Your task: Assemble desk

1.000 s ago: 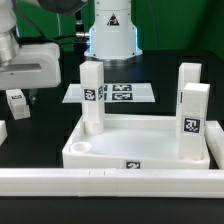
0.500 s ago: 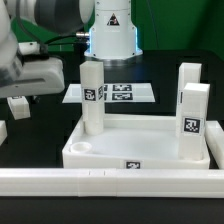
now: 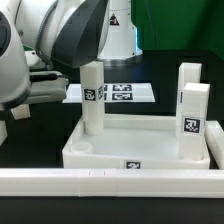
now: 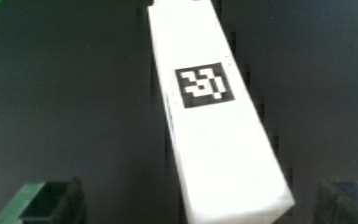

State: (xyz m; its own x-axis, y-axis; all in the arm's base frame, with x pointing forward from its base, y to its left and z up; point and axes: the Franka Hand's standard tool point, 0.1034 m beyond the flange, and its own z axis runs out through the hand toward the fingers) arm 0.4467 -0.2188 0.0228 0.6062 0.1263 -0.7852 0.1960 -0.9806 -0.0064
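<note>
My gripper will next grab the white tagged leg by its plain end (image 4: 238, 198) to fit it into the tabletop's open corner socket.
The white tray-like tabletop (image 3: 140, 138) lies sockets-up in the middle of the exterior view. Three white tagged legs stand in it: one at the left (image 3: 92, 95) and two at the right (image 3: 188, 78) (image 3: 194, 120). In the wrist view a fourth white leg (image 4: 208, 110) with a tag lies flat on the dark table. My gripper (image 4: 197, 205) is above it and open, with the leg's end between the two dark fingertips (image 4: 51, 200) and not touching them. In the exterior view only the bulky arm (image 3: 50, 45) shows at the left; the gripper itself is hidden.
The marker board (image 3: 122, 93) lies behind the tabletop. A long white rail (image 3: 110, 181) runs along the front. The robot's base (image 3: 118, 30) stands at the back. A white piece (image 3: 3, 130) shows at the left edge under the arm.
The arm has swung further into the exterior view from the left and now covers part of the small white block that showed there. The tabletop and standing legs have not moved.
</note>
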